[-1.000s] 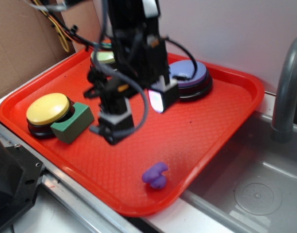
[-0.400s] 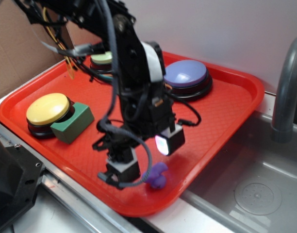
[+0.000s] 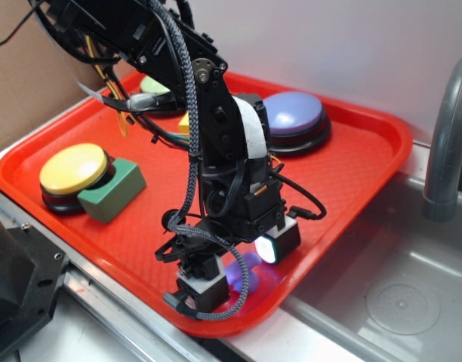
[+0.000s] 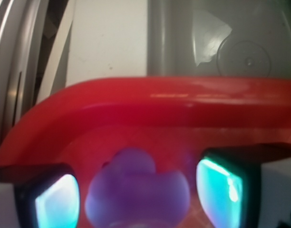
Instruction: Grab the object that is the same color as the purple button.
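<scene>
The gripper picks up the toy by its wide lumpy body next, to pick out the object matching the purple button.
The object, a small lumpy purple toy, lies near the front corner of the red tray. My gripper is lowered over it, open, with one glowing finger pad on each side of the toy. In the wrist view a narrow gap shows between the toy and each pad. The arm hides much of the toy in the exterior view. The purple button, a lavender dome on a black base, stands at the tray's back right.
A yellow button and a green block sit at the tray's left, a green button at the back. The tray's raised rim is just beyond the toy. A steel sink and grey faucet pipe lie right.
The arm has swung from the tray's middle toward the front corner and come down, so the open fingers now straddle the purple toy. The toy has stayed in place.
</scene>
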Available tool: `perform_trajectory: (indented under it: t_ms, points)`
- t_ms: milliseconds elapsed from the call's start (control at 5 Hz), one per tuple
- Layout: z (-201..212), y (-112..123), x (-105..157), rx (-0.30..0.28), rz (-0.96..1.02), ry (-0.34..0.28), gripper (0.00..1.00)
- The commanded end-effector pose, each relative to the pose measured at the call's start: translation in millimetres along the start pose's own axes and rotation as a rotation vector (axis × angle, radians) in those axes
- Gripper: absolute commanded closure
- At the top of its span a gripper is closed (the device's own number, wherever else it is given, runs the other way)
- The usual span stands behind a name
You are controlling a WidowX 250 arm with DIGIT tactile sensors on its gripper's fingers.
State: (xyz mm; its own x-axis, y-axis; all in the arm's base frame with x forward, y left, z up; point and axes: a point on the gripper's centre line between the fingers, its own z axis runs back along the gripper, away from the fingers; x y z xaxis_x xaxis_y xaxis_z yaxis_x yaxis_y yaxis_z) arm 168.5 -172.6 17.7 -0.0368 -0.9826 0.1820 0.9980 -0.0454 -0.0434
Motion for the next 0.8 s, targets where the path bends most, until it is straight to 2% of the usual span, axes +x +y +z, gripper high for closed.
perform_trajectory:
  t_ms: [0, 400, 600]
  points:
    - [1.9, -12.1, 5.1, 0.048, 0.024, -0.018, 1.00]
    - [30.8, 0.9, -11.2, 0.097, 0.317, 0.031, 1.00]
    - [70.4, 7.1, -28.8, 0.156, 0.564, 0.155, 1.00]
